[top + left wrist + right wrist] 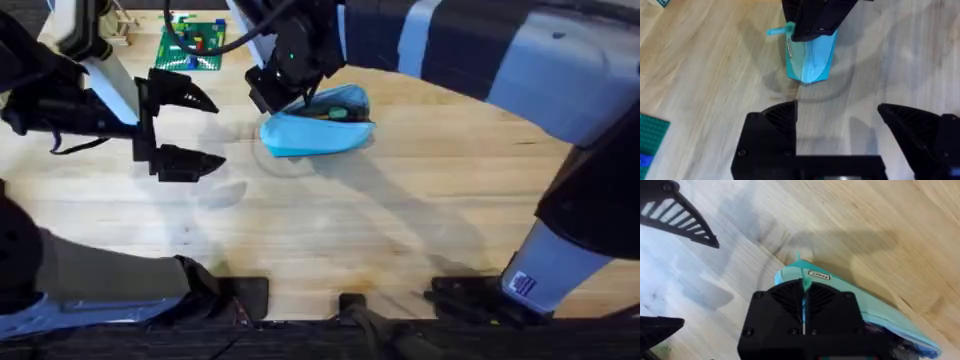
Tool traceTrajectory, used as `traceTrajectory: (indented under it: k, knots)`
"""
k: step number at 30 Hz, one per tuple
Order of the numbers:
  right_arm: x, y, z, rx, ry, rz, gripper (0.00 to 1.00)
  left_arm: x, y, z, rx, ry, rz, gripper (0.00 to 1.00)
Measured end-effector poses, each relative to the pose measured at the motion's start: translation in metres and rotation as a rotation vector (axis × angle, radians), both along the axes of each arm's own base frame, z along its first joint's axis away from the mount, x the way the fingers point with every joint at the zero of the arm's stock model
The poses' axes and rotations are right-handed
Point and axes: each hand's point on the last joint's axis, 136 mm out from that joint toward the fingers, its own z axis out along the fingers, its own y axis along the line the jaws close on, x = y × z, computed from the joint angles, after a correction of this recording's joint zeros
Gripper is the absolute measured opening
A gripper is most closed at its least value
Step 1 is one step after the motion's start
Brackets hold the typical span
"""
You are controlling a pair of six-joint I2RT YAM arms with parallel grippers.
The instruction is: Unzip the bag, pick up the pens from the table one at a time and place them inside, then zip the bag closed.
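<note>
My left gripper grips the bag by its end (808,73) beside the small label next, so that the bag's zipper (810,54) stays free to slide.
The light blue bag (318,130) lies on the table (400,220) at the back centre. My right gripper (283,82) reaches across to the bag's left end. In the right wrist view my right gripper (803,291) is shut on a teal zipper tab at the end of the bag (850,292). Dark shapes show in the bag's open slit (335,111); I cannot tell whether they are the pens. My left gripper (195,128) hovers open to the left of the bag and holds nothing. In the left wrist view, my left gripper (837,112) faces the bag (812,62).
A green baseplate (192,45) with small bricks sits at the back left, and its corner (652,135) also shows in the left wrist view. Bare wood stretches across the middle and front of the table.
</note>
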Motion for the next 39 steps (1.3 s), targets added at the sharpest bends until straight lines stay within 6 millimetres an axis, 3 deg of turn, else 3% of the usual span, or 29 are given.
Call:
traceTrajectory:
  k: [8, 9, 16, 39]
  knots:
    - [0.000, 0.000, 0.000, 0.000, 0.000, 0.000, 0.030, 0.015, -0.009, -0.015, -0.080, 0.002, -0.020, 0.994]
    - [0.000, 0.000, 0.001, 0.000, 0.000, 0.000, 0.030, 0.022, -0.020, -0.023, -0.165, 0.009, -0.043, 0.994]
    - [0.000, 0.000, 0.000, 0.000, 0.000, 0.000, 0.030, 0.032, -0.039, -0.035, -0.222, -0.017, -0.099, 0.994]
    - [0.000, 0.000, 0.001, 0.000, 0.000, 0.000, 0.030, 0.051, -0.065, -0.042, -0.298, -0.106, -0.151, 0.994]
